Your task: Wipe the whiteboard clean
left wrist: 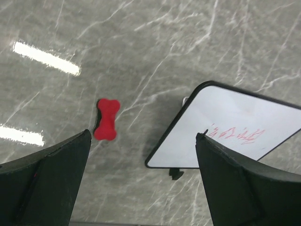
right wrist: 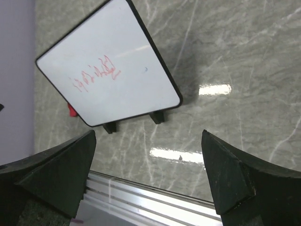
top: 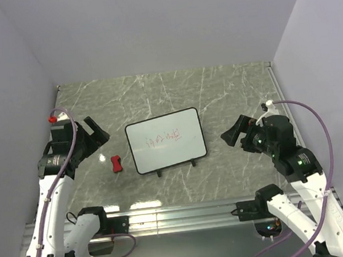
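Observation:
My left gripper needs to grab the eraser next by the narrow middle of its red back [top: 116, 164]. The eraser's black bottom will stay free to erase the whiteboard [top: 165, 140].
The whiteboard [top: 165, 140] stands in the middle of the grey marble table, black-framed, with red scribbles across its centre and two small black feet at its near edge. It also shows in the left wrist view [left wrist: 235, 132] and the right wrist view [right wrist: 106, 70]. The small red-and-black eraser [top: 116, 163] lies on the table just left of the board, and shows in the left wrist view [left wrist: 106, 119]. My left gripper [top: 100, 132] is open and empty, up and left of the eraser. My right gripper [top: 233, 137] is open and empty, right of the board.
A metal rail [top: 181, 213] runs along the table's near edge, also in the right wrist view [right wrist: 155, 202]. Pale walls close the table at the left, back and right. Bare marble [top: 155, 93] lies beyond the board.

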Robot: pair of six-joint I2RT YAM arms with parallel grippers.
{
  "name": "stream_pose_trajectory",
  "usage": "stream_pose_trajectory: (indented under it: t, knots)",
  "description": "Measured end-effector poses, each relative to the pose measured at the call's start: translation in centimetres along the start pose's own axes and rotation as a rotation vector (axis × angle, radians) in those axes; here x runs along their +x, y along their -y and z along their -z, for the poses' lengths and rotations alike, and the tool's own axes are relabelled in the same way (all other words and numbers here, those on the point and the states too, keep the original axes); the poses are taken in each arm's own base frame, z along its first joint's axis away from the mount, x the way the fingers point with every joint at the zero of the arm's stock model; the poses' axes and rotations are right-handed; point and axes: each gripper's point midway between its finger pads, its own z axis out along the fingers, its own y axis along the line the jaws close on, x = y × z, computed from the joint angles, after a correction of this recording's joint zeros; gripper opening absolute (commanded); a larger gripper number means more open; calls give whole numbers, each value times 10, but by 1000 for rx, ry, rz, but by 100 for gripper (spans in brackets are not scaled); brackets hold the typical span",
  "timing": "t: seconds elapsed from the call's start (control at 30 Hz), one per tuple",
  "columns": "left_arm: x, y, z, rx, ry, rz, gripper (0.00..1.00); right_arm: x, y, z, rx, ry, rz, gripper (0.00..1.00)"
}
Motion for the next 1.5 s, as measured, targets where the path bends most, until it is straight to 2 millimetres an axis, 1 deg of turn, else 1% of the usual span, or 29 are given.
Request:
stream_pose_trajectory:
  t: [0.1, 0.2, 0.27, 0.4, 0.5, 0.53, 0.57, 0.63, 0.67, 0.77, 0.83, 0.93, 1.1, 1.3, 1.5]
  knots:
    - [10, -8, -4, -19, -20, -2, 99, 5, 5, -6, 24, -36, 17, 100]
    - [26, -18, -14, -55, -77, -3, 99, 8, 8, -11, 35, -63, 32, 100]
    - [32, -22, -26, -88, -117, -7, 99, 10, 8, -13, 35, -80, 38, 100]
    - [53, -38, -55, -206, -236, 1, 99, 13, 4, -17, 18, -106, 41, 99]
    - [69, -45, -70, -276, -295, -16, 99, 14, 3, -19, 14, -114, 40, 99]
    - [75, -44, -73, -287, -312, -30, 98, 14, 3, -19, 14, -116, 40, 99]
    - [79, -43, -76, -295, -323, -37, 92, 14, 3, -19, 15, -118, 40, 99]
    - [89, -39, -82, -299, -343, -58, 89, 14, 4, -20, 15, -119, 42, 99]
    - [96, -38, -85, -306, -353, -65, 84, 14, 4, -19, 15, -119, 45, 99]
    - [109, -38, -90, -323, -375, -80, 81, 14, 4, -19, 17, -117, 52, 99]
    - [116, -43, -93, -348, -389, -82, 80, 15, 5, -18, 18, -118, 58, 99]
    - [120, -51, -95, -381, -390, -72, 67, 16, 7, -16, 25, -117, 66, 99]
    - [121, -53, -100, -384, -372, -64, 67, 17, 9, -13, 30, -118, 75, 99]
    - [128, -62, -109, -422, -384, -74, 67, 20, 12, -10, 39, -127, 85, 99]
    - [134, -70, -117, -451, -391, -85, 60, 22, 15, -9, 50, -135, 93, 99]
